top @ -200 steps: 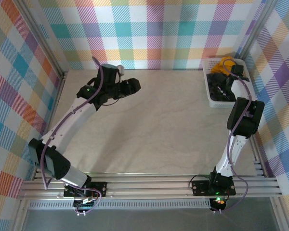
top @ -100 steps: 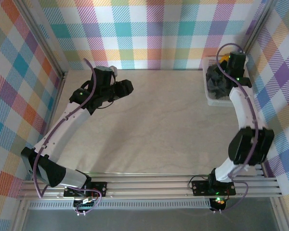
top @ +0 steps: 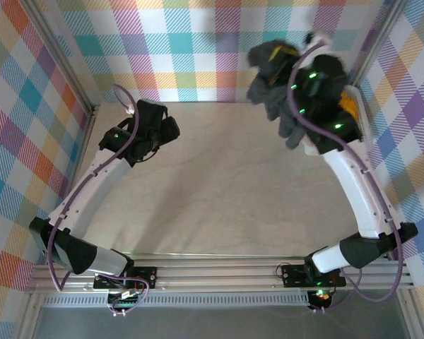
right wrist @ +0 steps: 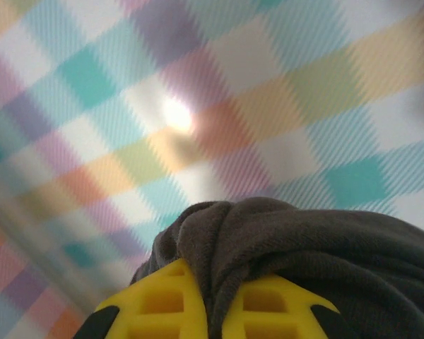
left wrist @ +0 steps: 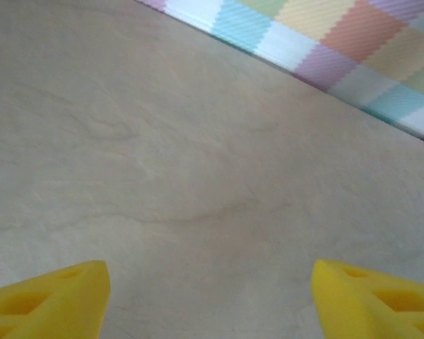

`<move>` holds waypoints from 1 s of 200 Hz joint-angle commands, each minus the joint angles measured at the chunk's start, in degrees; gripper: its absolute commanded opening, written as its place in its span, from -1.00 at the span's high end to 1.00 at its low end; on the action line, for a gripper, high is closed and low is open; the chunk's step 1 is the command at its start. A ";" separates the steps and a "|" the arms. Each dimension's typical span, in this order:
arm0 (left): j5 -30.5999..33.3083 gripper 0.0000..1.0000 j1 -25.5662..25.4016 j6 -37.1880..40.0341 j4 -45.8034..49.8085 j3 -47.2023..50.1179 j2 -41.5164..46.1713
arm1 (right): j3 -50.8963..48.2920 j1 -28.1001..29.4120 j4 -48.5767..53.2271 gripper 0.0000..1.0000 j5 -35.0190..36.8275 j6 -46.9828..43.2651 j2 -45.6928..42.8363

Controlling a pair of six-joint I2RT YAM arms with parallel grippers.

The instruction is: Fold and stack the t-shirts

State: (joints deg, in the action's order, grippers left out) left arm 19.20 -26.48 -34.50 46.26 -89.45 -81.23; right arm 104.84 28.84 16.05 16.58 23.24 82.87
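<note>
I should next use my left gripper to grab the charcoal-grey t-shirt by its hanging part (top: 281, 111), away from the right gripper's bunched fold. Then I can spread the t-shirt for folding.
My right gripper (top: 274, 51) is raised high by the back wall, left of the basket, shut on a bunched fold of the charcoal-grey t-shirt (top: 286, 106). The shirt hangs in a crumpled mass below it, off the table. In the right wrist view the grey t-shirt (right wrist: 304, 240) is pinched between the yellow fingers (right wrist: 162, 304) of the right gripper (right wrist: 215, 296). A bit of the mustard-orange t-shirt (top: 350, 102) shows in the basket behind the right arm. My left gripper (top: 171, 129) hovers open over the bare table at the back left; the left gripper (left wrist: 210, 296) holds nothing.
The white mesh basket (top: 362, 120) stands in the back right corner, mostly hidden by the right arm. The marble-patterned table (top: 219, 191) lies bare between the arms. Plaid walls close in the back and both sides.
The right arm has risen out of the basket and swung left, pulling the grey t-shirt up with it. The left gripper has drawn back a little toward the left.
</note>
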 commanded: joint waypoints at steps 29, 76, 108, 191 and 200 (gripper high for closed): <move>6.63 -0.54 1.86 0.81 6.29 -0.32 4.52 | -8.51 17.27 11.81 -0.24 -9.85 7.44 10.94; -8.08 -0.45 4.23 -2.28 10.38 10.15 6.01 | -26.03 5.24 8.64 -0.31 -16.25 13.85 4.60; -20.34 -0.28 4.24 -8.55 5.59 23.40 7.20 | -36.73 -2.05 13.94 -0.18 -15.01 13.44 0.66; -27.19 -0.40 3.64 -16.29 -14.96 32.54 -8.79 | -52.67 -17.19 15.30 -0.29 -14.52 13.54 0.11; -27.12 -0.35 3.54 -16.31 -16.31 31.78 -10.66 | -52.31 -17.90 14.32 -0.29 -15.08 13.26 1.69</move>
State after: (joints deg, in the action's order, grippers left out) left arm -6.44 -22.74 -48.88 36.29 -55.75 -88.01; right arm 52.05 12.62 32.47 3.31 37.08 82.11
